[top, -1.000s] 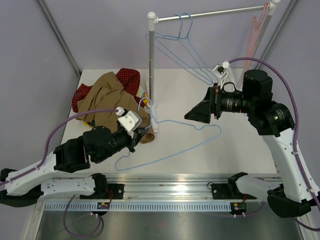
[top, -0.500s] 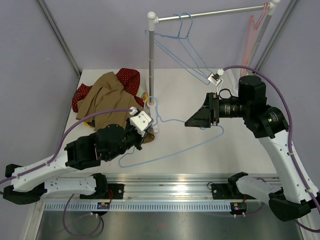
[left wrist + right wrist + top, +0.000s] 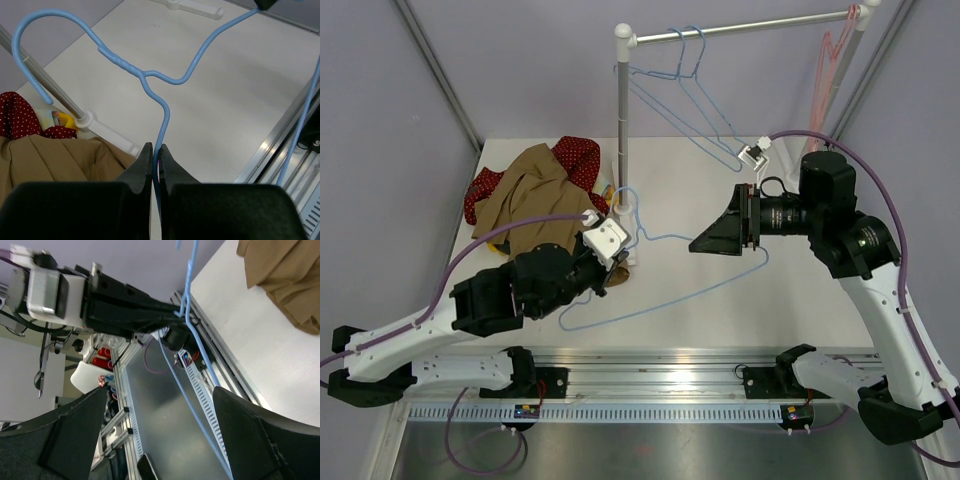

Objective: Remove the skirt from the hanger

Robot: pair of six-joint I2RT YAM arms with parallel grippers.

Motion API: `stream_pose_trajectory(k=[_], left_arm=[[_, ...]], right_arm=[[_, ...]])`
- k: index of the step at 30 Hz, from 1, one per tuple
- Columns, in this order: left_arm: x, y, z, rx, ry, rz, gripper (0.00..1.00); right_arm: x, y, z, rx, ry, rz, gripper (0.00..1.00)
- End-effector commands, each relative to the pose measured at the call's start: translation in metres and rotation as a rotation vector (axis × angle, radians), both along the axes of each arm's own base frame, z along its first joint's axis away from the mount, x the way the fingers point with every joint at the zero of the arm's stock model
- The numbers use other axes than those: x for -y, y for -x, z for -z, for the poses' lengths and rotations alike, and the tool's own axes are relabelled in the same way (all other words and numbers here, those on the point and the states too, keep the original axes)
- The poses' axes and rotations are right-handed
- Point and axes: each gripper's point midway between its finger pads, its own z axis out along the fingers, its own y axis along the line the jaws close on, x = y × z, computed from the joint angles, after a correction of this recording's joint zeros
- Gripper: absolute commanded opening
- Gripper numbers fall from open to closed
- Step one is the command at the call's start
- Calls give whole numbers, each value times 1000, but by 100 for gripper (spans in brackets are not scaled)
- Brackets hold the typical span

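Observation:
My right gripper should next grab the light-blue hanger's wire opposite my left gripper, so the hanger's hook stays free for the bar.
A light-blue wire hanger (image 3: 670,238) hangs bare over the table between my two arms. The tan skirt (image 3: 535,190) lies crumpled at the back left of the table, off the hanger. My left gripper (image 3: 602,282) is shut on the hanger's shoulder wire; the left wrist view shows the wire (image 3: 129,67) pinched between the closed fingers of that gripper (image 3: 155,150), with the skirt (image 3: 60,155) to its left. My right gripper (image 3: 708,240) is wide open by the hanger's right end. In the right wrist view the wire (image 3: 200,365) runs between the spread fingers of that gripper (image 3: 159,390), untouched.
A red polka-dot garment (image 3: 582,155) lies under and behind the skirt. The grey rack pole (image 3: 622,150) stands at the table's middle back on its white base (image 3: 107,135). Blue hangers (image 3: 685,70) and a pink hanger (image 3: 830,60) hang on the rail.
My left gripper has moved right and slightly away, carrying the hanger with it. The right gripper has shifted a little left and down, staying open.

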Motion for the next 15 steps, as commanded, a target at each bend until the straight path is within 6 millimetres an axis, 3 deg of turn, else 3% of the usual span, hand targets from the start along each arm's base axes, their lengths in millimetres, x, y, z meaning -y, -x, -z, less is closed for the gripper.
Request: stream_pose_trajectory(k=[1,4,7,15], left_arm=[[-3,7,-20,5,62,38,0],[-7,10,-16,-4,47,41,0],[-8,13,-17,-5,57,58,0],[-11,20,-45,21,147,97,0]], right_arm=[[2,-2,-50,155,-90,45,95],[-1,-10,-65,179,-112,61,96],[-6,-19,-66,166,-115,55,96],[-12,-31,-35,90,-98,55,96]])
